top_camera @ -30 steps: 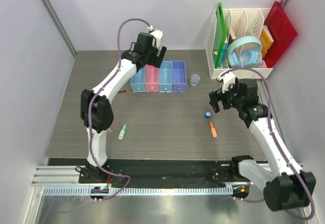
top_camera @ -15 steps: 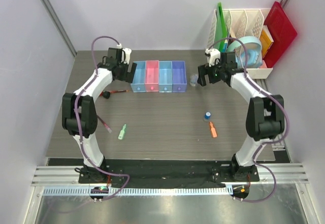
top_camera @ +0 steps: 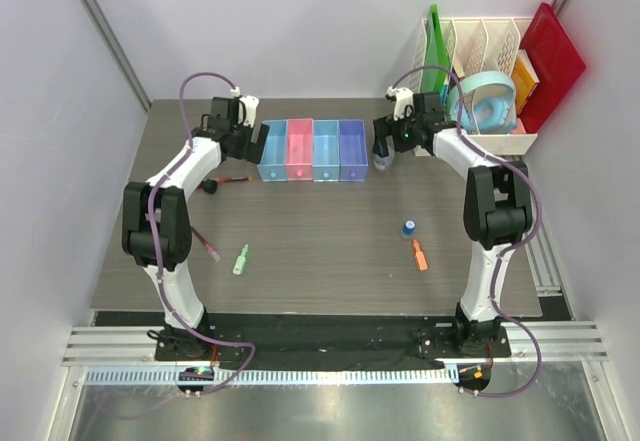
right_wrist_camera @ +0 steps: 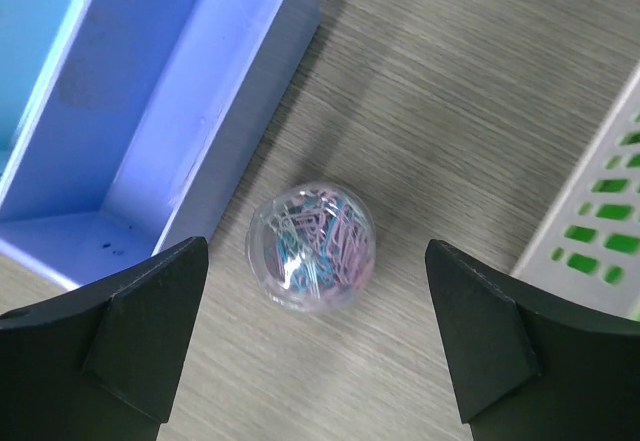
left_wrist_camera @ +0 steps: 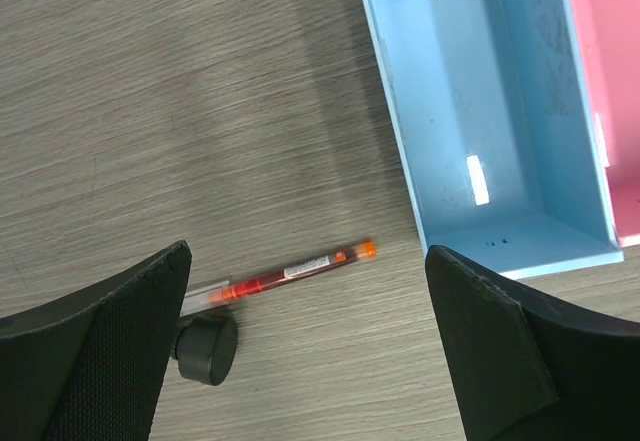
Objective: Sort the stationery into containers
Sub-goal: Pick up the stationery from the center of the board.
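The lower end of the clear round piece should stay free for handing it to my left gripper. My right gripper should grab the clear round piece's top end [top_camera: 383, 158] [right_wrist_camera: 312, 245] next.
Four joined bins stand in a row: light blue [top_camera: 272, 151], pink [top_camera: 299, 149], light blue [top_camera: 326, 149], purple-blue [top_camera: 352, 149]. My left gripper [top_camera: 238, 148] is open and empty, left of the row, above a red pen [left_wrist_camera: 290, 271] and a dark round piece [left_wrist_camera: 205, 349]; the first bin [left_wrist_camera: 490, 111] is empty. My right gripper [top_camera: 384, 147] is open and empty over a clear round piece [right_wrist_camera: 312, 246] full of paper clips, right of the purple-blue bin [right_wrist_camera: 170, 131]. A green marker [top_camera: 241, 259], dark red pen [top_camera: 205, 243], blue-capped piece [top_camera: 408, 228] and orange marker [top_camera: 419, 254] lie nearer.
A large white slotted rack [top_camera: 480, 71] with green and red boards and a light-blue ring stands at the back right, close to my right gripper; its wall shows in the right wrist view [right_wrist_camera: 600, 211]. Grey walls enclose the table.
My left arm has swung from above the bins to their left side. My right arm has moved from mid-table back to the clear round piece, then a little left, over it.
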{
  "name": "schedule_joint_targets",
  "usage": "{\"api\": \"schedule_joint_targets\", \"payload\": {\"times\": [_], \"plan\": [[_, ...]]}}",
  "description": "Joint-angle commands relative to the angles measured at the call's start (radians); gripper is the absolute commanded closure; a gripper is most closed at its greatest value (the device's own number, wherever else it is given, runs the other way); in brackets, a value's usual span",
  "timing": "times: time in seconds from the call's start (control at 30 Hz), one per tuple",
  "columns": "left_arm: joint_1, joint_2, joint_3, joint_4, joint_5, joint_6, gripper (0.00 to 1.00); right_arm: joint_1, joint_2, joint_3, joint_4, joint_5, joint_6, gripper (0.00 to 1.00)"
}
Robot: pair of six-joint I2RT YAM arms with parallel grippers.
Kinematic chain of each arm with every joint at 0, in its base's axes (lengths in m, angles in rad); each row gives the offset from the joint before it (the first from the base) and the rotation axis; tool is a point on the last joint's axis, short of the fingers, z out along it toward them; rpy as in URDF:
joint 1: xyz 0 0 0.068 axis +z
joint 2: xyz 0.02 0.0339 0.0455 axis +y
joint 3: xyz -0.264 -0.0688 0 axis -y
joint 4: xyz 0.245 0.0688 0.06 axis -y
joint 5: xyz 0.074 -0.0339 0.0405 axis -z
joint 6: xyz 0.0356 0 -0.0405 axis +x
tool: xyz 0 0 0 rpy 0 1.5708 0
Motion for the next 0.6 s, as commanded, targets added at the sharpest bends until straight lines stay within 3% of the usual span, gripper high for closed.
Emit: {"api": "schedule_joint_targets", "payload": {"times": [0.0, 0.23, 0.33, 0.43, 0.47, 0.57], "plan": [[0.011, 0.013, 0.033, 0.052, 0.022, -0.001, 0.00, 0.026, 0.048, 0.057, 0.036, 0.061, 0.017, 0.04], [0.024, -0.009, 0.003, 0.061, 0.037, -0.007, 0.00, 0.049, 0.091, 0.071, 0.040, 0.141, 0.013, 0.06], [0.030, -0.009, -0.003, 0.060, 0.036, -0.005, 0.00, 0.058, 0.090, 0.061, 0.039, 0.168, 0.004, 0.13], [0.034, -0.010, -0.004, 0.060, 0.066, -0.007, 0.00, 0.063, 0.090, 0.056, 0.040, 0.193, 0.001, 0.26], [0.036, -0.010, -0.004, 0.060, 0.068, -0.010, 0.00, 0.064, 0.090, 0.056, 0.039, 0.197, 0.000, 0.38], [0.039, -0.013, -0.007, 0.057, 0.077, -0.013, 0.00, 0.066, 0.087, 0.053, 0.033, 0.208, 0.003, 0.58]]}}
